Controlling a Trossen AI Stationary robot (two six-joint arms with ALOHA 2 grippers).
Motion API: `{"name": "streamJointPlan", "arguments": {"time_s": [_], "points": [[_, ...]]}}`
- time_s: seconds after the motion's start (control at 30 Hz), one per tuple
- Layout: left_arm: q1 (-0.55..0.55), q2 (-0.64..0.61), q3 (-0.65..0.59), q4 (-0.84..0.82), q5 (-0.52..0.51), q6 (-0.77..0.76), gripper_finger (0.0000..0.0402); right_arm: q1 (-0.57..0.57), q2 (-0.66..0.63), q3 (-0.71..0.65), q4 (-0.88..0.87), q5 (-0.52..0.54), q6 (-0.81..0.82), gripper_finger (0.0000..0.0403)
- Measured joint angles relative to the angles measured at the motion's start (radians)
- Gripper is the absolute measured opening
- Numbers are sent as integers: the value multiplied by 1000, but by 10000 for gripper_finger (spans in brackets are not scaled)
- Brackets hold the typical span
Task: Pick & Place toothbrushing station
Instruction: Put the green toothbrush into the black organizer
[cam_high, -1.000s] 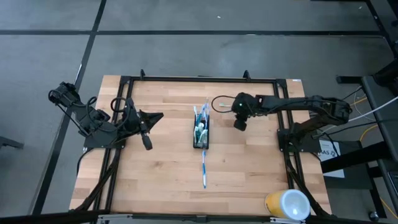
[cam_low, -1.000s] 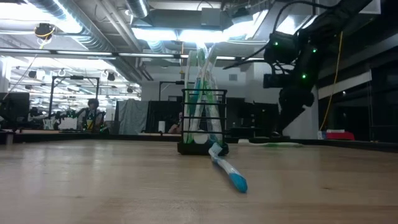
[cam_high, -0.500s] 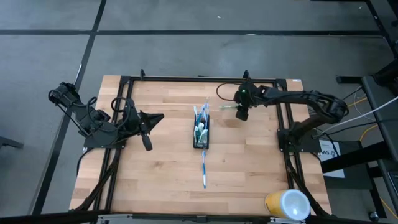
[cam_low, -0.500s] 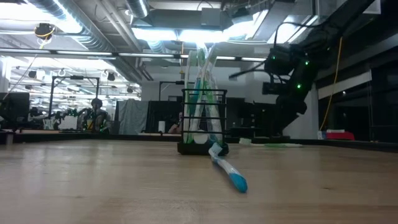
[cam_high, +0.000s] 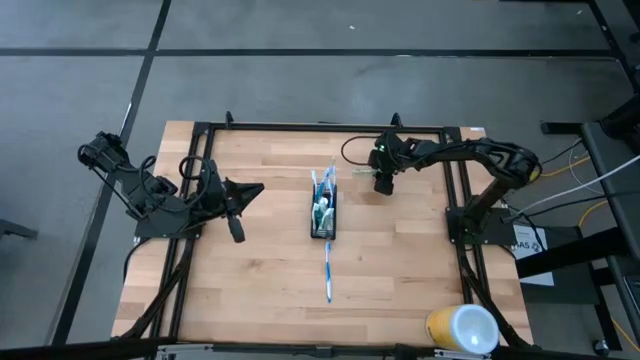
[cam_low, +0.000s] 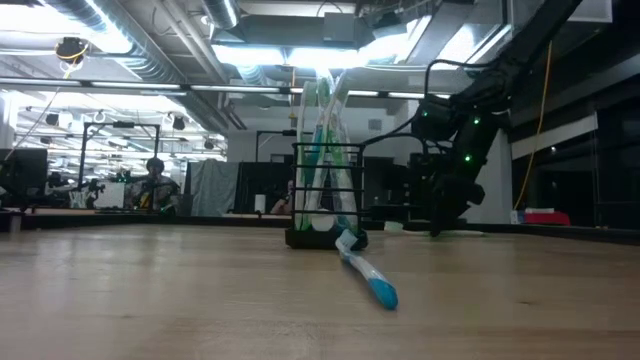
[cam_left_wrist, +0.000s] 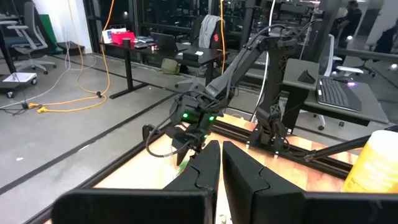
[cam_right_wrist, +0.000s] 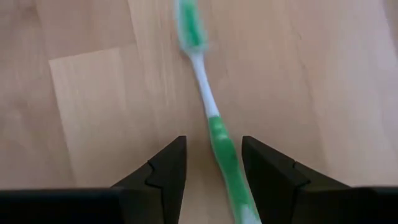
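Observation:
The green-white toothbrush has to slot into the black mesh holder by its handle (cam_right_wrist: 227, 157), so my right gripper should grab it by its neck (cam_right_wrist: 204, 84) next and leave the handle free.
The black mesh holder (cam_high: 322, 212) stands mid-table with toothbrushes upright in it; it also shows in the low view (cam_low: 326, 200). A blue-white toothbrush (cam_high: 327, 270) lies on the table, its far end by the holder's near side. A green-white toothbrush (cam_right_wrist: 211, 118) lies flat on the wood, right of the holder near the far edge. My right gripper (cam_right_wrist: 214, 168) is open just above it, pointing down, one finger on either side of the handle, not touching it. My left gripper (cam_high: 250, 188) is shut and empty at the table's left.
A large yellow-and-white cup (cam_high: 462, 328) lies at the table's near right corner and shows in the left wrist view (cam_left_wrist: 378, 163). A black frame (cam_high: 320, 127) runs along the table's edges. Bare wood lies between the holder and each arm.
My right gripper has gone toward the table's far edge and come down close to the tabletop over the green-white toothbrush. The holder and both lying toothbrushes have stayed where they were.

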Motion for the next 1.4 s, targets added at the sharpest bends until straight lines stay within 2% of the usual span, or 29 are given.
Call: {"name": "streamJointPlan", "arguments": {"time_s": [0.47, 0.63, 0.77, 1.0, 1.2, 1.3, 1.4], "points": [[0, 0, 0, -1, 27, -24, 15, 24, 188, 210, -37, -61, 37, 157], [0, 0, 0, -1, 44, -26, 15, 44, 208, 241, -61, -59, 37, 154], [0, 0, 0, -2, 44, -25, 15, 55, 209, 241, -59, -66, 76, 125], [0, 0, 0, -11, 53, -25, 15, 77, 209, 241, -73, -70, 140, 15], [-1, 0, 0, -42, 73, -52, 15, 114, 177, 235, -79, -103, 203, 6], [-4, 0, 0, -47, 74, -52, 15, 135, 103, 236, -56, -126, 262, 5], [-9, 0, 0, -51, 55, -35, 15, 166, 22, 237, -55, -95, 311, 5]]}}
